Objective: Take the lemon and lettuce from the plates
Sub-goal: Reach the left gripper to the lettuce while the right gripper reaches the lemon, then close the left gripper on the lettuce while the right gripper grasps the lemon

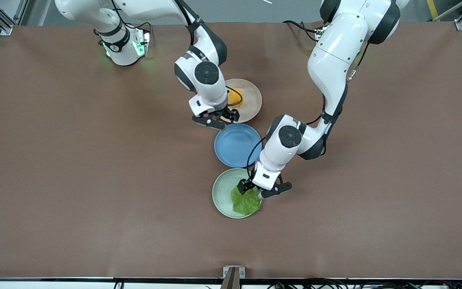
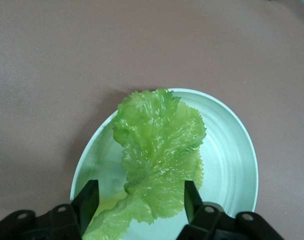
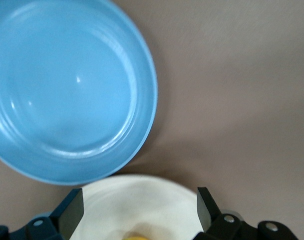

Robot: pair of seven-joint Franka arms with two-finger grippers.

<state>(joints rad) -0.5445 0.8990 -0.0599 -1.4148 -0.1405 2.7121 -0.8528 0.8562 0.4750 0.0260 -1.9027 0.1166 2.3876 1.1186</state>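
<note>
My right gripper will pick the lemon from the lemon's beige-pink plate (image 1: 251, 98), next grabbing it by its rounded middle (image 1: 235, 96).
The lettuce (image 1: 246, 202) lies on the mint green plate (image 1: 223, 190), the plate nearest the front camera. My left gripper (image 1: 257, 191) is low over that plate, open, with its fingers on either side of one end of the leaf. The left wrist view shows the lettuce (image 2: 159, 155), the plate (image 2: 231, 165) and my open left gripper (image 2: 139, 202). The lemon (image 1: 235, 96) sits on the beige-pink plate (image 1: 251, 100). My right gripper (image 1: 219, 119) is open and empty over that plate's rim, beside the lemon. The right wrist view shows my right gripper (image 3: 138, 207), the plate (image 3: 142, 205) and a sliver of lemon (image 3: 134, 237).
An empty blue plate (image 1: 237, 145) sits between the two other plates, and it also shows in the right wrist view (image 3: 67, 90). The three plates stand in a row at the middle of the brown table (image 1: 74, 160).
</note>
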